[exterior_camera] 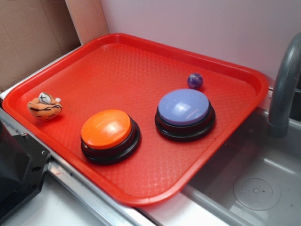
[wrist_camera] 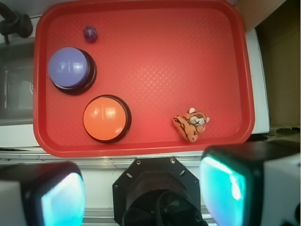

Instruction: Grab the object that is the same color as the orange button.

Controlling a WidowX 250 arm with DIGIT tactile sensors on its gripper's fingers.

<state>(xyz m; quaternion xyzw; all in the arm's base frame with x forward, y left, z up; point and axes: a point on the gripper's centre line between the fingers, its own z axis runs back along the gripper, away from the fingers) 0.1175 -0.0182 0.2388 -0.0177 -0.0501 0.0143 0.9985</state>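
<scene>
The plush tiger matches the orange button (exterior_camera: 107, 130), so my gripper should next grab the tiger by its striped orange body (exterior_camera: 45, 112) to pick it out.
The small orange plush tiger (exterior_camera: 44, 106) lies on the red tray (exterior_camera: 141, 61) near its left edge; the wrist view has the tiger (wrist_camera: 192, 124) near the tray's lower right. The glossy orange button (exterior_camera: 107, 130) on a black base sits at the tray's front, and the wrist view puts the orange button (wrist_camera: 106, 117) left of the tiger. My gripper (wrist_camera: 143, 193) hangs high above the robot base, off the tray's near edge, open with a wide gap and nothing between its teal pads (wrist_camera: 223, 188). The gripper does not show in the exterior view.
A lavender-blue button (exterior_camera: 184, 110) stands right of the orange one, a small purple marbled ball (exterior_camera: 195, 80) behind it. A grey faucet (exterior_camera: 284, 84) and a metal sink (exterior_camera: 254, 183) lie to the right. Cardboard (exterior_camera: 33, 33) stands at the back left. The black robot base (wrist_camera: 157, 193) is below the gripper.
</scene>
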